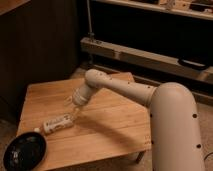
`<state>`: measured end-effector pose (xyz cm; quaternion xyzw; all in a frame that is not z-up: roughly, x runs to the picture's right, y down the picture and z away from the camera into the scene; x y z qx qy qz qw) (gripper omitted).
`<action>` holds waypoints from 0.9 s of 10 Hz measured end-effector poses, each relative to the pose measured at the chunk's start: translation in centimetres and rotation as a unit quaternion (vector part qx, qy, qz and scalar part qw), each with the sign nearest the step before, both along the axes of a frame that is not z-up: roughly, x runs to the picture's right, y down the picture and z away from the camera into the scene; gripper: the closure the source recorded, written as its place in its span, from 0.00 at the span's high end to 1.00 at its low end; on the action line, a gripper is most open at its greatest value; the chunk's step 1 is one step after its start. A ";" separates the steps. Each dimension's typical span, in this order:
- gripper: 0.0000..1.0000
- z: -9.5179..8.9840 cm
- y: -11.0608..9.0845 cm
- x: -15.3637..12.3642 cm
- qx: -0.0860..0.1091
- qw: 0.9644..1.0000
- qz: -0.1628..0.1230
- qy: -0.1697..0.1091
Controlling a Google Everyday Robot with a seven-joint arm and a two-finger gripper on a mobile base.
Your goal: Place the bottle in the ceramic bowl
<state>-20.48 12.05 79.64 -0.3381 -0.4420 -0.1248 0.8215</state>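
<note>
The gripper will next grab the bottle by its base end (68,119), so that it can put the bottle in the ceramic bowl (25,150).
A small white bottle (57,123) with a printed label lies on its side near the front left of the wooden table (110,125), its cap pointing left toward the bowl. The glossy black ceramic bowl (25,150) sits at the table's front left corner, partly over the edge, with nothing in it. My gripper (73,111) hangs open just above and to the right of the bottle's base end, pointing down and left. Nothing is between its fingers. The white arm reaches in from the right.
A dark cabinet wall stands behind the table on the left. A low metal shelf frame (145,55) runs along the back right. The arm's large white body (175,130) fills the right foreground, past the table's right edge.
</note>
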 end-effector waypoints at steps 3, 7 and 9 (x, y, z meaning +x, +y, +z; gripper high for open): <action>0.65 0.2 1.2 -0.7 -0.004 1.000 -0.007 -0.004; 0.65 0.1 2.7 -1.4 -0.006 1.000 -0.022 0.002; 0.65 0.2 3.3 -1.6 -0.002 1.000 -0.029 0.007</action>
